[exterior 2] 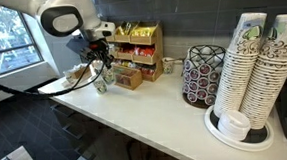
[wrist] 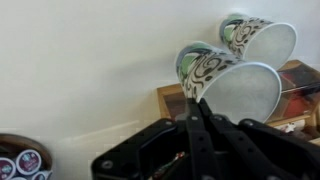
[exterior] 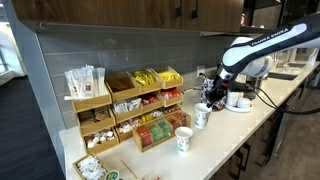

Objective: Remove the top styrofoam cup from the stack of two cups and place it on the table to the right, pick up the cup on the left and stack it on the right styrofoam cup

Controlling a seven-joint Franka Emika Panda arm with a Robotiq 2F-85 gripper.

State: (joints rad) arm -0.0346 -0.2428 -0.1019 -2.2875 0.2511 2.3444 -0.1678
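Note:
My gripper should keep hold of the white foam cup and lower it about 7 cm first, until it stands on the pale countertop. The cup's lower edge still hangs above that surface, so it's too early to let go.
Of two small white foam cups with dark greenish marks, one stands on the pale countertop and the other is held above it. One cup stands alone near the wooden organizer. My gripper is shut on the rim of the other cup, one finger inside and one outside. In the wrist view the gripper pinches the near cup's wall, and the free cup lies beyond it. The held cup does not touch the counter. In an exterior view the gripper hangs low over the countertop.
A wooden organizer full of snack packets stands against the wall, also seen in an exterior view. A pod carousel and tall stacks of paper cups stand farther along. A white plate sits behind the gripper.

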